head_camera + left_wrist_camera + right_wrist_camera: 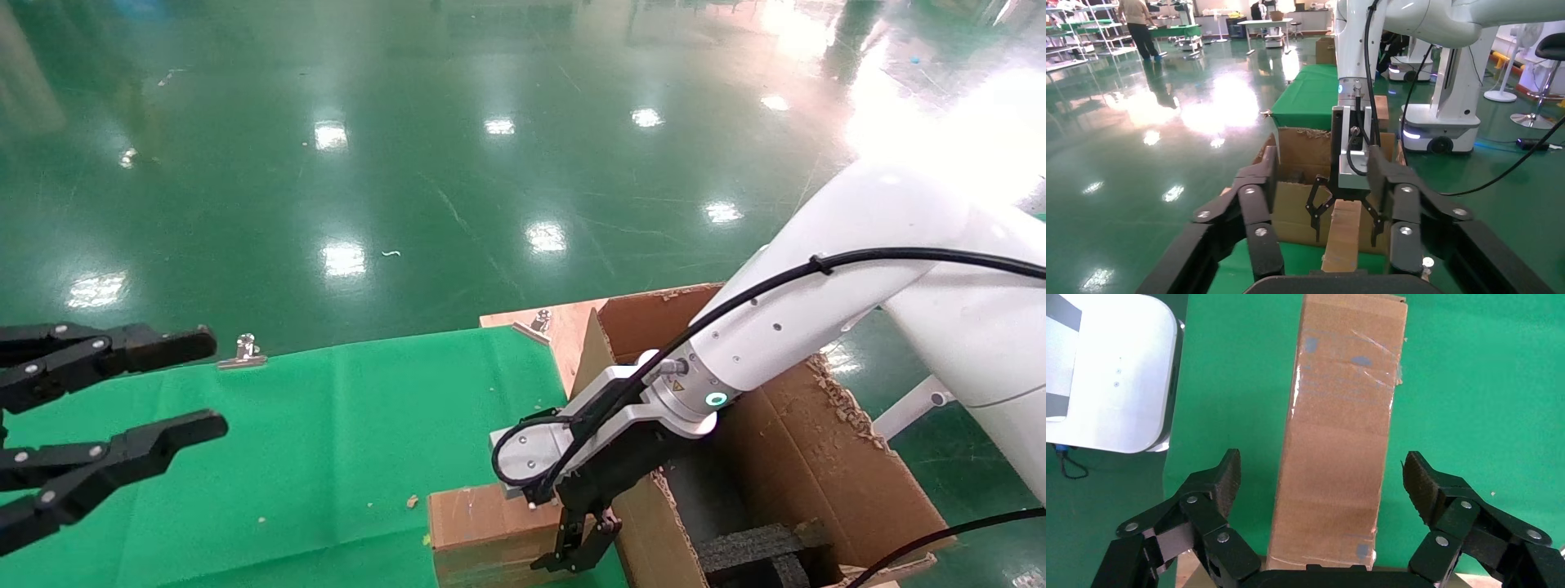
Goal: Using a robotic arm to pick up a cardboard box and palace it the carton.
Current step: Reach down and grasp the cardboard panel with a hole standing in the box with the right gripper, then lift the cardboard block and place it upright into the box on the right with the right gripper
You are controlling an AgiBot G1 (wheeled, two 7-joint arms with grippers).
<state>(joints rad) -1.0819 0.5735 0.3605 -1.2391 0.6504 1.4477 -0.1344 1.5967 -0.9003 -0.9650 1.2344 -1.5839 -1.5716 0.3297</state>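
My right gripper should close now. Its fingers are beside the taped sides, so they would hold the small cardboard box point(478, 518).
The small cardboard box point(478, 518) lies on the green cloth at the table's near edge, close beside the carton point(825, 457). The white robotic arm point(817, 294) reaches down over it. My right gripper point(582, 545) is open and straddles the box's end nearest the carton. In the right wrist view the taped box point(1340, 447) sits between the spread fingers point(1223, 478) of the right gripper point(1322, 474), with a gap on each side. My left gripper point(208, 385) is open and empty, hovering at the far left. The left wrist view shows the box point(1344, 239) end-on.
The carton holds black foam blocks point(760, 547) and has ragged flaps point(842, 400). It stands on a wooden board point(564, 327). Metal clips point(242, 353) pin the green cloth point(343, 425) at the table's far edge. A white machine body point(1107, 373) shows in the right wrist view.
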